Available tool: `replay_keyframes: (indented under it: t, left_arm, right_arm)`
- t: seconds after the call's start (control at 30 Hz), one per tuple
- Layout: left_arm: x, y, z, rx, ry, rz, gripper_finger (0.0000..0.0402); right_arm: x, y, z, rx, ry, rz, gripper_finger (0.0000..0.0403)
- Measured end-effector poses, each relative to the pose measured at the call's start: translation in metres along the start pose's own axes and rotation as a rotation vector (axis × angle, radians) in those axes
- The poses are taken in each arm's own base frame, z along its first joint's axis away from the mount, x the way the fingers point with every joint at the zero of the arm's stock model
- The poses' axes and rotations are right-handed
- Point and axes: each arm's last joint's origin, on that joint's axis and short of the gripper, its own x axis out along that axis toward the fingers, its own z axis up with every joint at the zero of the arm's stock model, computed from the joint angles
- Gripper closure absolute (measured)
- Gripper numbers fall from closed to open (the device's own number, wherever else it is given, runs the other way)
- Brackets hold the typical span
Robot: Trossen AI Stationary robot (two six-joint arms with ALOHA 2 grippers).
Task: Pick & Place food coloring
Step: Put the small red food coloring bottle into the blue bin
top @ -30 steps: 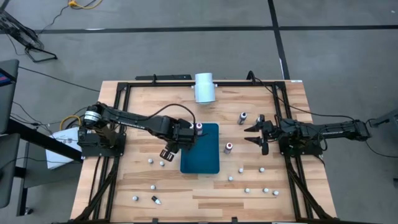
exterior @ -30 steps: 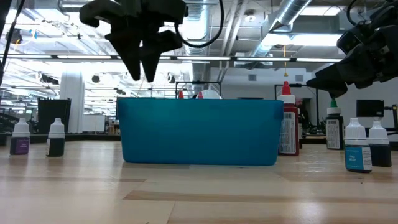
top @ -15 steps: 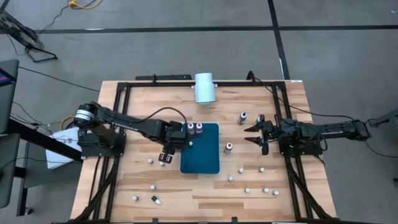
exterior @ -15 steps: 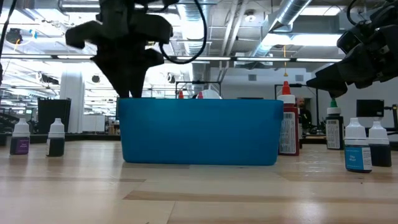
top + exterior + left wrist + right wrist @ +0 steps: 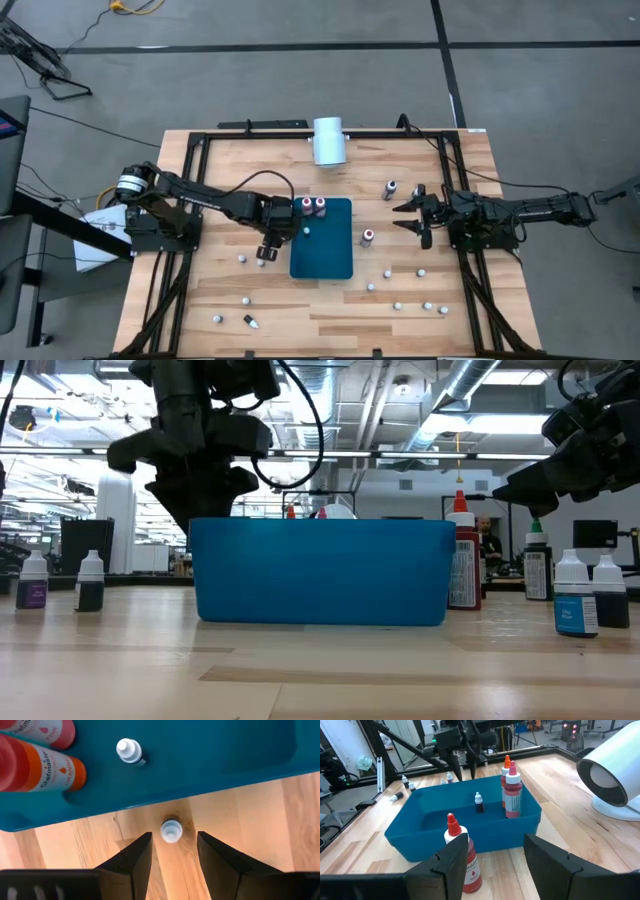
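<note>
The white cap [image 5: 171, 831] is below the fingers of my left gripper, so they would miss the cap if they closed now. They need to go lower first.
The food coloring is a set of tiny bottles scattered over the wooden table. A teal bin [image 5: 322, 238] holds two taller reddish bottles [image 5: 35, 767] and one tiny bottle [image 5: 129, 751]. My left gripper [image 5: 172, 840] points down just outside the bin's left wall, open. A small white-capped bottle [image 5: 171, 830] stands upright on the wood just beyond its fingertips, untouched. From above, the left gripper [image 5: 266, 248] sits over that bottle [image 5: 262, 259]. In the low view the bin hides its fingertips. My right gripper [image 5: 495, 845] waits open at the table's right, also seen from above [image 5: 408, 218].
A large white cylinder [image 5: 329, 140] lies at the far edge. A red-capped bottle [image 5: 367, 237] stands right of the bin, a green-capped one [image 5: 390, 189] farther back. Several tiny bottles dot the near half, such as one [image 5: 241, 258] left of my left gripper. Black frame rails [image 5: 190, 180] line the table.
My left gripper has come down from above the bin's left edge, shifting slightly toward the table's left and rolling a little. It now stands low beside the bin over the small bottle. Its fingers stay open. The two tall bottles in the bin are uncovered.
</note>
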Motion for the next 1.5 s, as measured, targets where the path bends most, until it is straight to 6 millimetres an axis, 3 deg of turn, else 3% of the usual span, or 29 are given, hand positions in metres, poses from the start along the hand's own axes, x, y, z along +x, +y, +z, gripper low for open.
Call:
replay_keyframes:
  t: [0.3, 0.77, 1.27, 1.5]
  left_arm:
    - [0.005, 0.005, -0.001, -0.014, -0.008, 0.009, 0.0253]
    - [0.029, 0.003, 0.002, -0.002, 0.037, 0.001, 0.0253]
    - [0.032, 0.004, 0.001, -0.038, 0.056, 0.016, 0.0254]
    - [0.032, 0.003, 0.0, -0.038, 0.064, 0.014, 0.0302]
  right_arm:
    - [0.0, 0.0, 0.0, 0.0, 0.0, 0.0, 0.0219]
    - [0.0, 0.0, 0.0, 0.0, -0.001, 0.0, 0.0219]
    - [0.0, 0.0, 0.0, 0.0, -0.001, 0.0, 0.0219]
    - [0.0, 0.0, 0.0, 0.0, 0.0, -0.001, 0.0219]
